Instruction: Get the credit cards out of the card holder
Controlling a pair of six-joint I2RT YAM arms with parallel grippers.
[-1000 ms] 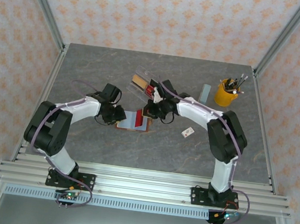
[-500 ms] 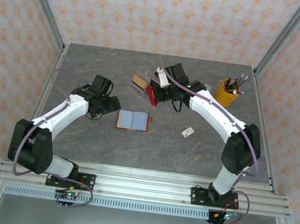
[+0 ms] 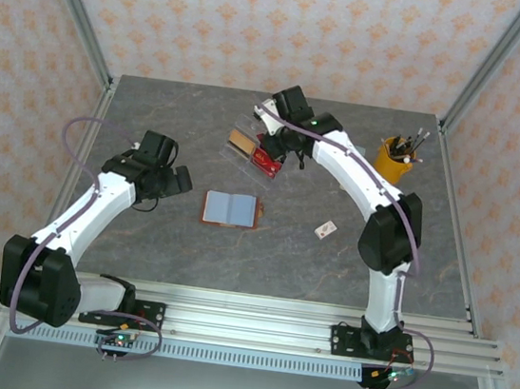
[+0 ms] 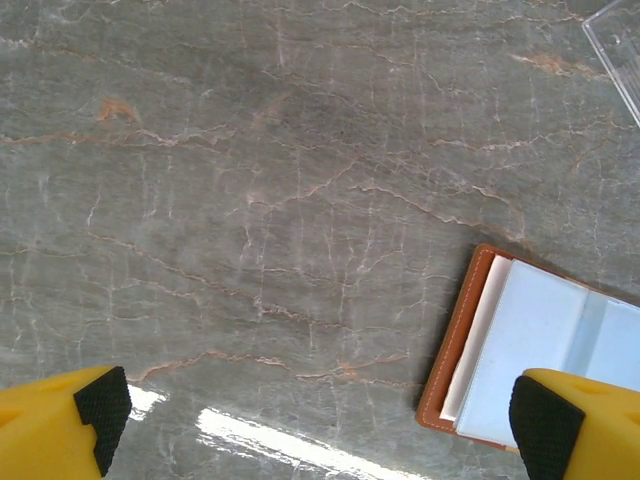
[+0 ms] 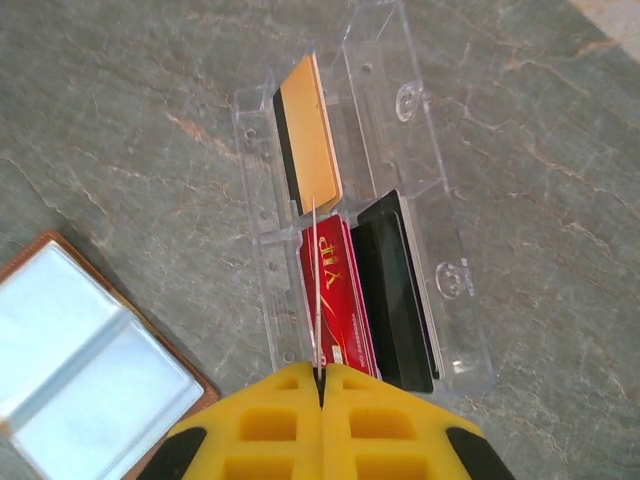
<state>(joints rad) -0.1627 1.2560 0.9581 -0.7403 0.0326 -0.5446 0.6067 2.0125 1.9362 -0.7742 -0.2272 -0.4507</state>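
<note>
My right gripper should lower the card about 8 cm and move it about 3 cm outward before releasing it: the card is still edge-on above the red card, its far end reaching the tan card's divider.
The card holder (image 3: 232,209) lies open like a book mid-table, brown with blue-grey pockets (image 4: 540,335). My left gripper (image 3: 180,181) is to its left, open over bare table (image 4: 322,420), with one fingertip (image 4: 545,430) over the holder's edge. My right gripper (image 3: 270,153) is over the clear tray (image 3: 246,154), shut (image 5: 320,372) on a credit card (image 5: 315,280) seen edge-on. I cannot tell its colour. In the tray lie a tan card (image 5: 308,150), a red card (image 5: 338,290) and a black card (image 5: 395,290).
A yellow cup of pens (image 3: 394,160) stands at the back right. A small white tag (image 3: 325,228) lies right of the holder. The clear tray (image 5: 430,150) sits at an angle behind the holder. Metal frame posts edge the table.
My left gripper has opened and drawn back to the left, off the card holder. My right gripper has carried a card from the holder to above the tray.
</note>
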